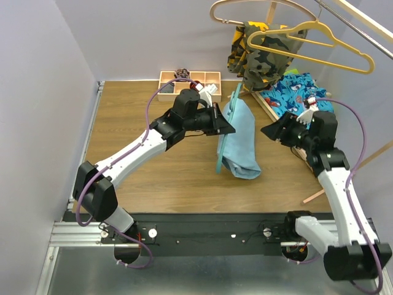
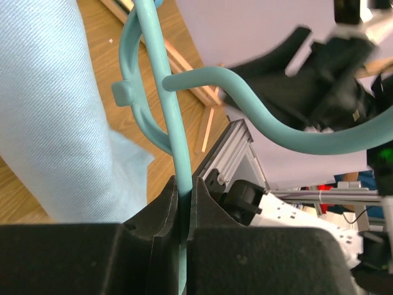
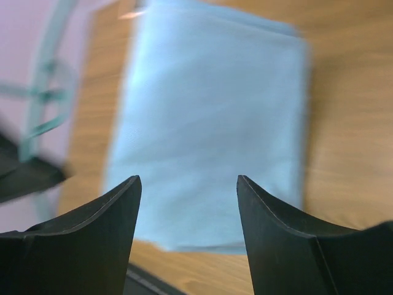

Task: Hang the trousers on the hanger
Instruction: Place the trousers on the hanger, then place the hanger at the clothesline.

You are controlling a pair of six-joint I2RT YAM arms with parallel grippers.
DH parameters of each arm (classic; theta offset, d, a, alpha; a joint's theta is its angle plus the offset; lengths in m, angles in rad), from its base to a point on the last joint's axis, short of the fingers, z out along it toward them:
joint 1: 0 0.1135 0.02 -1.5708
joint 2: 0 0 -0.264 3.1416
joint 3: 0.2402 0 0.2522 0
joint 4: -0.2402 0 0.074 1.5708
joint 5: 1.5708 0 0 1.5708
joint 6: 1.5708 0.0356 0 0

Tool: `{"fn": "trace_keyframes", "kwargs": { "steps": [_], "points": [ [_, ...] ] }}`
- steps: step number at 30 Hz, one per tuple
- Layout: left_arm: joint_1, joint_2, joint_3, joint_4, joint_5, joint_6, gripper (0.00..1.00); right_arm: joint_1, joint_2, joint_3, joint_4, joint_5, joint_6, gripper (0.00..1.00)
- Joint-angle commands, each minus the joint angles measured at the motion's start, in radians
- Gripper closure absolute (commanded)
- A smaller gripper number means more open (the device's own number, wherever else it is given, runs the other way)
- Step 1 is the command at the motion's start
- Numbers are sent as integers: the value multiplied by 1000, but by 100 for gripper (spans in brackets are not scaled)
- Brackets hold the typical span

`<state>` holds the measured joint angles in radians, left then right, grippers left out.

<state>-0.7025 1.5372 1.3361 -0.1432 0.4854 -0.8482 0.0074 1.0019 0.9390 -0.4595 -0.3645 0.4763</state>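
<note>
The teal hanger's hook should stay free to hang, so my right gripper needs to grab the hanger by its bar beside the trousers.
The light sky-blue trousers (image 1: 241, 138) hang folded over the teal hanger (image 1: 220, 150), their lower end resting on the table. My left gripper (image 1: 225, 126) is shut on a thin bar of the hanger (image 2: 167, 92) and holds it upright on edge. In the left wrist view the hook (image 2: 270, 126) curves to the right and the trousers (image 2: 55, 110) fill the left. My right gripper (image 1: 268, 131) is open and empty, a little to the right of the trousers. In the right wrist view its fingers (image 3: 187, 184) frame the trousers (image 3: 215, 110), with the hanger (image 3: 46, 92) blurred at the left.
A camouflage garment (image 1: 261, 52), a yellow hanger (image 1: 313, 40) and a pale wooden hanger (image 1: 245, 9) hang at the back right. A blue shark-print cloth (image 1: 295, 92) lies behind my right arm. A wooden compartment tray (image 1: 190, 78) stands at the back edge.
</note>
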Motion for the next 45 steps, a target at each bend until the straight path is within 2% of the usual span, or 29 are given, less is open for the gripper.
{"fn": "trace_keyframes", "kwargs": {
  "steps": [1, 6, 15, 23, 24, 25, 27, 28, 30, 31, 32, 33, 34, 35, 37, 38, 39, 45],
  "points": [
    [-6, -81, 93, 100, -27, -25, 100, 106, -162, -74, 224, -271, 166, 29],
    [-17, -75, 115, 111, -33, -48, 100, 239, -210, -121, 340, -246, 294, 29],
    [-80, -28, 176, 136, -51, -71, 100, 517, -131, -111, 440, -56, 301, 32],
    [-106, 1, 210, 139, -31, -80, 100, 669, -71, -109, 490, 76, 300, 34],
    [-107, 1, 213, 139, -30, -81, 100, 677, -69, -109, 490, 88, 301, 38],
    [-107, 6, 215, 139, -27, -81, 100, 689, -69, -109, 492, 99, 301, 49],
    [-107, 8, 216, 160, -21, -81, 100, 698, -77, -114, 490, 133, 314, 61],
    [-107, 11, 216, 162, -19, -80, 100, 701, -82, -117, 489, 142, 320, 70],
    [-107, 12, 218, 165, -18, -78, 100, 703, -106, -129, 476, 174, 337, 78],
    [-109, 14, 218, 163, -18, -78, 99, 704, -115, -140, 463, 185, 343, 87],
    [-109, 17, 221, 165, -18, -78, 94, 704, -126, -147, 463, 203, 349, 91],
    [-107, 20, 224, 165, -13, -78, 81, 704, -144, -152, 463, 214, 358, 93],
    [-107, 23, 225, 165, -13, -78, 75, 704, -152, -161, 423, 223, 363, 99],
    [-109, 26, 230, 165, -8, -78, 71, 704, -160, -160, 407, 255, 366, 99],
    [-107, 31, 235, 169, 8, -75, 54, 704, -175, -151, 354, 292, 369, 99],
    [-107, 29, 236, 168, 12, -71, 50, 706, -180, -135, 337, 333, 366, 99],
    [-109, 28, 235, 168, 15, -68, 43, 704, -183, -122, 320, 358, 364, 99],
    [-95, 11, 236, 96, -16, -16, 30, 704, -212, -31, 196, 585, 360, 99]
  ]
}}
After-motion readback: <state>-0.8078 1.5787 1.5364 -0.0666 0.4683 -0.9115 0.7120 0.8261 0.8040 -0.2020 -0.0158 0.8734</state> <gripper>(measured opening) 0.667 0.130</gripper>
